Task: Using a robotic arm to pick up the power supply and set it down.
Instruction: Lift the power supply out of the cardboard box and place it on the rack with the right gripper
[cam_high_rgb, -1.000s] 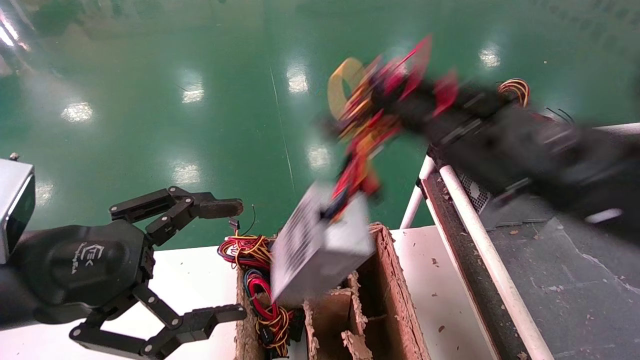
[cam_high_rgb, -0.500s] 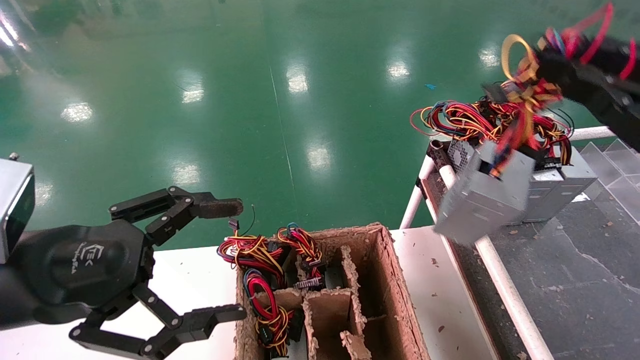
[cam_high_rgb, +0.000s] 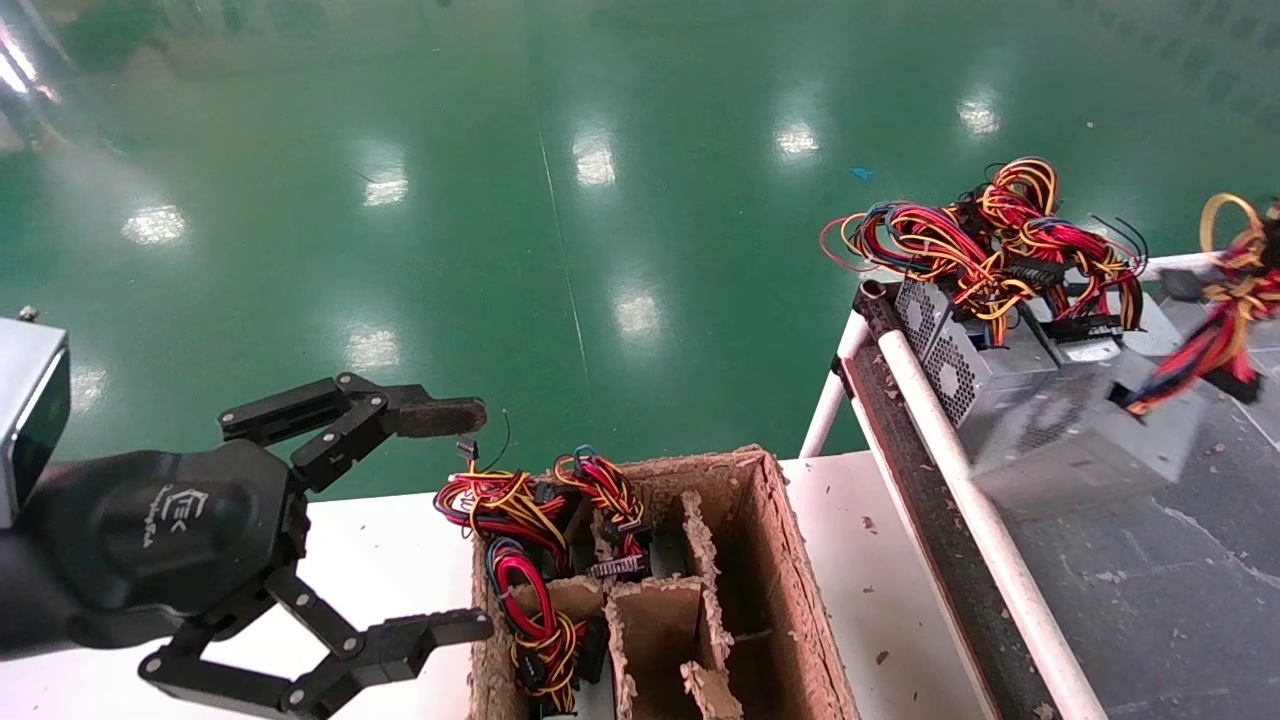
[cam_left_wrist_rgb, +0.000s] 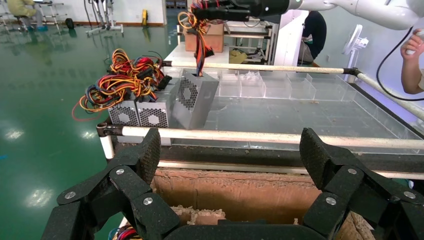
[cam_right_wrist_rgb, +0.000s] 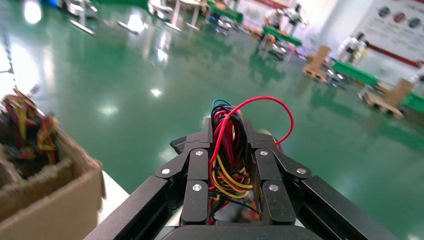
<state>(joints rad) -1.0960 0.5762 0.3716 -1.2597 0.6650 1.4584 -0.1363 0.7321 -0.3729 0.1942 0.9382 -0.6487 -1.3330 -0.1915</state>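
The power supply (cam_high_rgb: 1074, 438) hangs by its wires above the rack (cam_high_rgb: 1150, 600), so the robot's right gripper needs to move about 9 cm across, toward the power supplies already on the rack, and about 2 cm up before letting go.
The power supply (cam_high_rgb: 1080, 440), a grey box with a honeycomb grille, hangs tilted by its wire bundle (cam_right_wrist_rgb: 227, 150) low over the dark rack (cam_high_rgb: 1150, 600), beside two others. My right gripper (cam_right_wrist_rgb: 227, 127) is shut on that bundle of red, yellow and black wires. In the left wrist view the right gripper (cam_left_wrist_rgb: 210, 9) is at the upper edge with the power supply (cam_left_wrist_rgb: 195, 97) dangling below it. Whether the box touches the rack is unclear. My left gripper (cam_high_rgb: 450, 520) is parked open at the near left, next to the cardboard box, holding nothing.
A torn cardboard box (cam_high_rgb: 780, 560) with dividers holds more wired units (cam_high_rgb: 520, 520). A white rail (cam_high_rgb: 960, 480) borders the rack. Two power supplies (cam_high_rgb: 960, 350) with tangled wires (cam_high_rgb: 1000, 230) sit at the rack's far end. Someone's arm (cam_left_wrist_rgb: 412, 55) shows beyond clear bins.
The right gripper has swung the power supply from above the cardboard box to the right, over the rail, and down beside the two units on the rack. The left arm has not moved.
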